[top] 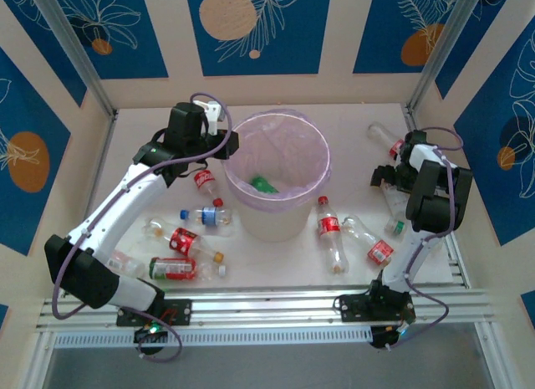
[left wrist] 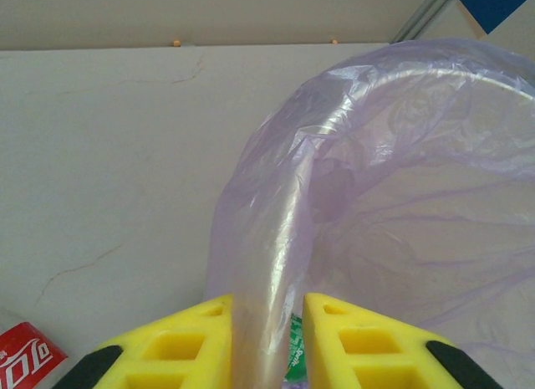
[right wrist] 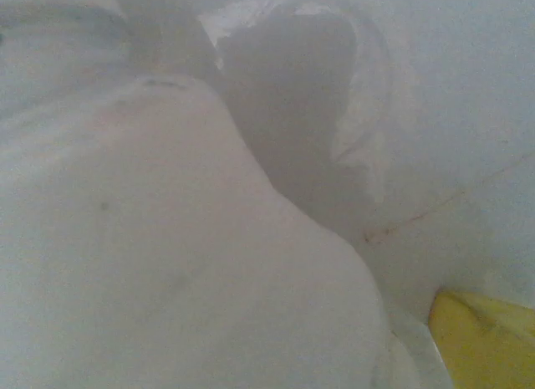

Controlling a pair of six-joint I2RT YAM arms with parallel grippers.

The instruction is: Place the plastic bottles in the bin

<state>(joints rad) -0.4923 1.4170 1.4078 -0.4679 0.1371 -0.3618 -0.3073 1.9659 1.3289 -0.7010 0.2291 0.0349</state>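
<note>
The robot's right gripper is ready to close and should close now: its yellow finger reaches down beside the clear bottle's side (top: 391, 191) (right wrist: 261, 309).
The bin (top: 280, 212) stands mid-table, a white pail with a purple liner (left wrist: 401, 205); a green-labelled bottle (top: 264, 186) lies inside. My left gripper (top: 226, 146) sits on the bin's left rim. Its yellow fingers (left wrist: 184, 347) are shut on the lined rim (left wrist: 267, 263), one on each side. Several red-labelled bottles (top: 185, 240) and a blue-labelled one (top: 206, 215) lie left of the bin. Two more bottles (top: 328, 226) lie to its right. My right gripper (top: 387, 176) is open low over a clear bottle (top: 393, 207) at the right edge. The bottle's blurred body (right wrist: 167, 263) is close against the camera, with one yellow finger (right wrist: 485, 343) beside it.
Another clear bottle (top: 380, 135) lies at the far right corner by the metal post. A red-labelled bottle (left wrist: 25, 360) shows beside my left finger. Walls close the table on three sides, and an aluminium rail (top: 267, 309) runs along the near edge.
</note>
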